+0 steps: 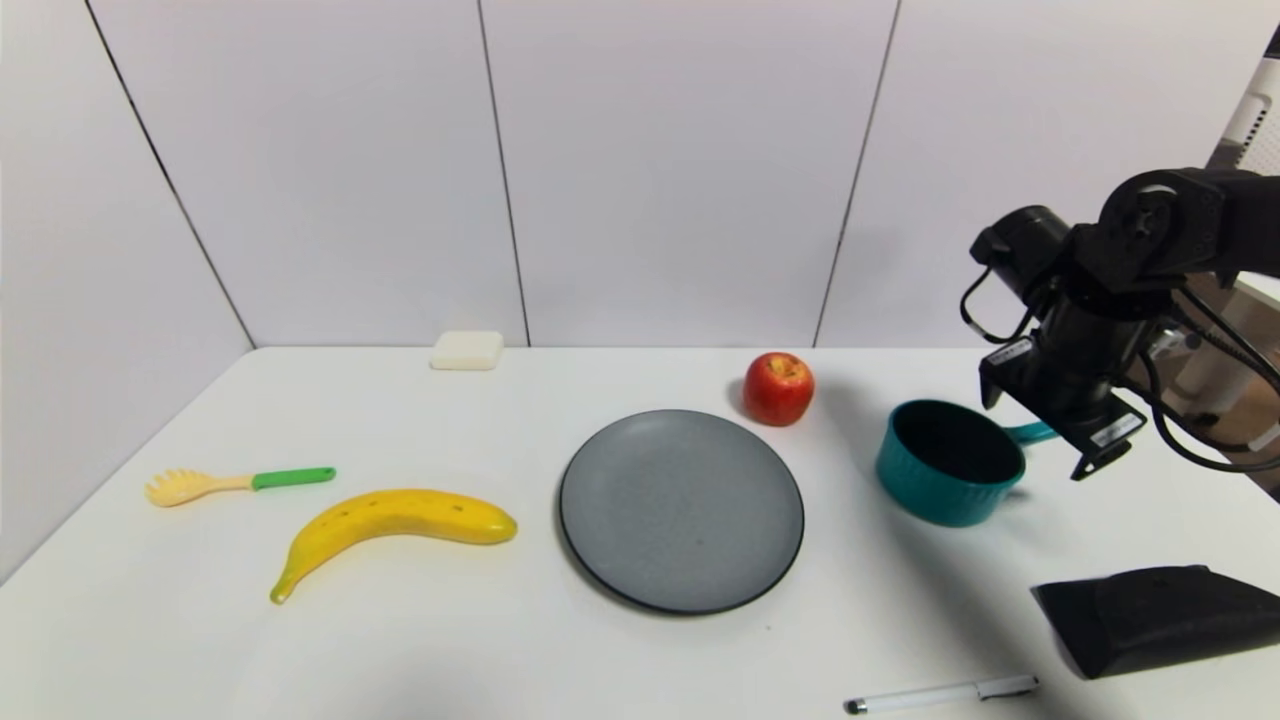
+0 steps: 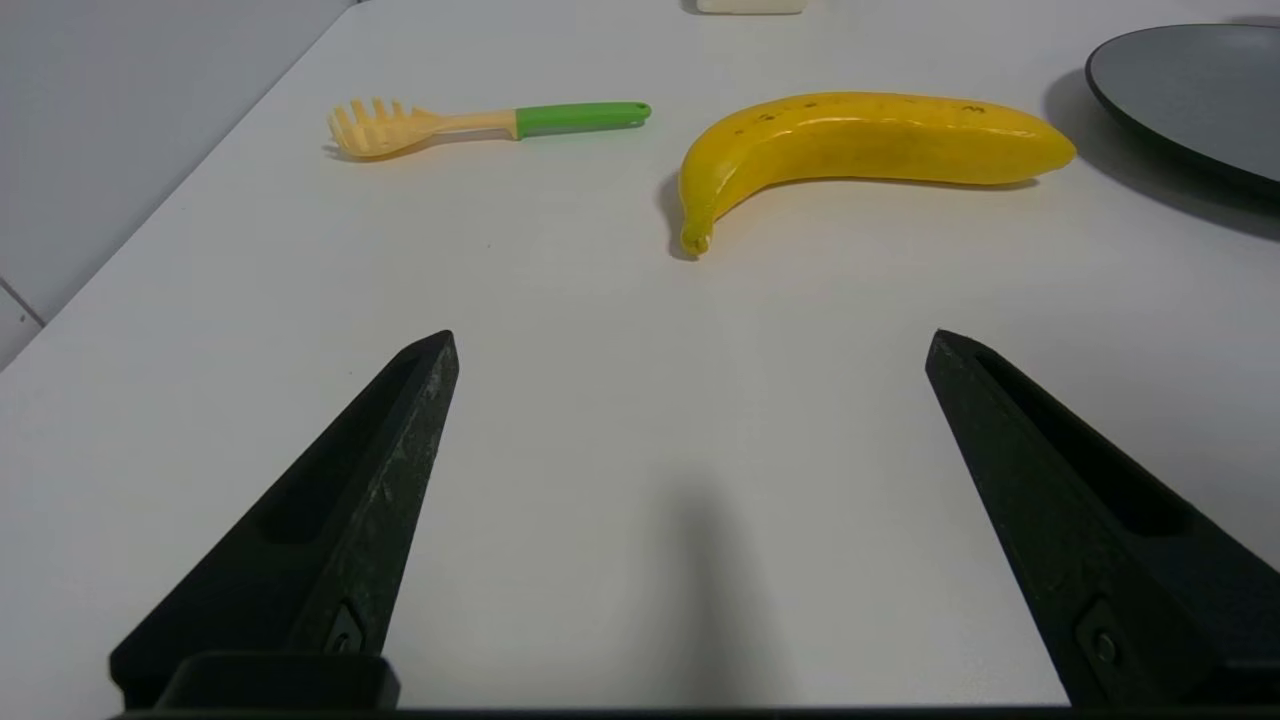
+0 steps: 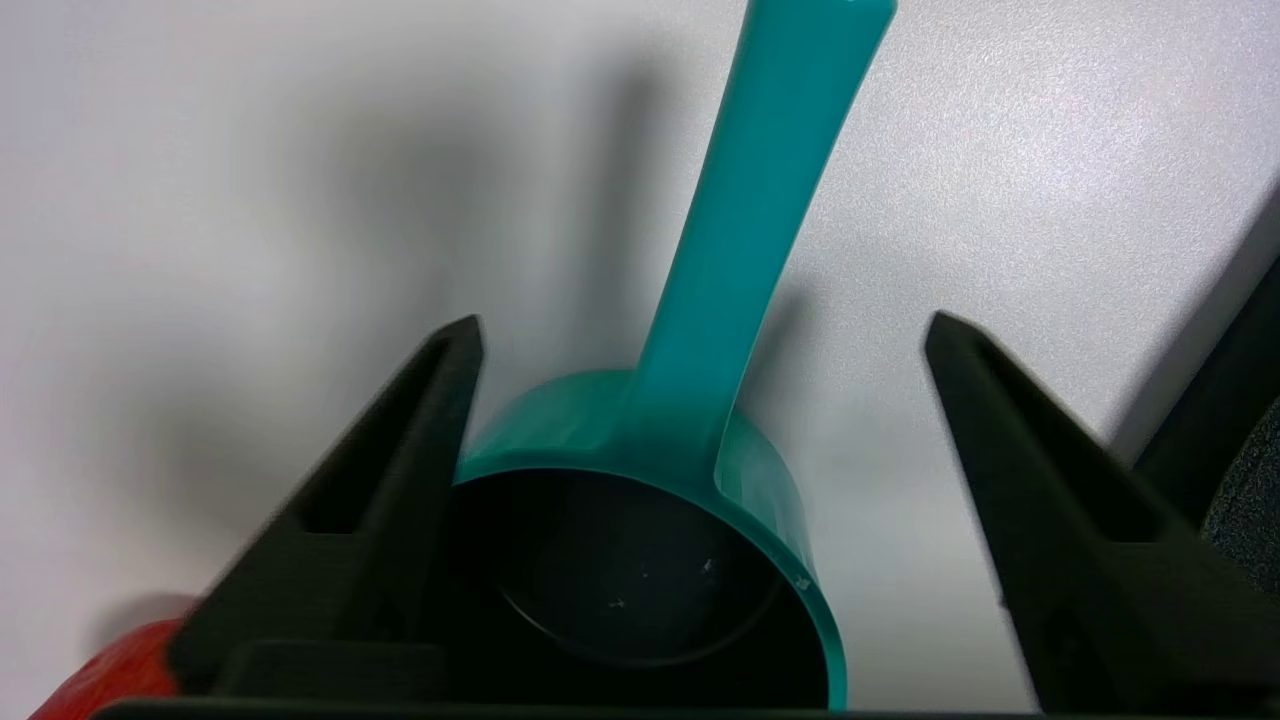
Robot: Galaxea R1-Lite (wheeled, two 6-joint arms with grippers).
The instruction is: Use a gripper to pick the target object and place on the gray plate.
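My gripper next needs to grab the saucepan by its slim teal handle [image 1: 1033,433], because the saucepan's round bowl [image 1: 948,470] is about as wide as my spread fingertips.
The teal saucepan [image 1: 945,465] with a dark interior stands upright on the white table, right of the gray plate [image 1: 680,510]; its handle [image 1: 1030,433] points right. My right gripper [image 1: 1050,432] hangs over the handle end, its fingers partly visible in the head view. In the right wrist view the gripper [image 3: 700,330] is open and empty, with the saucepan [image 3: 600,430] and its handle [image 3: 760,180] between the spread fingers, not touched. My left gripper [image 2: 690,340] is open and empty, low over bare table at the front left, out of the head view.
A red apple [image 1: 778,388] sits behind the plate, left of the saucepan. A yellow banana [image 1: 395,520] and a pasta fork [image 1: 230,483] lie at the left. A white block [image 1: 467,350] is at the back, a black object [image 1: 1160,615] and a pen [image 1: 940,693] at the front right.
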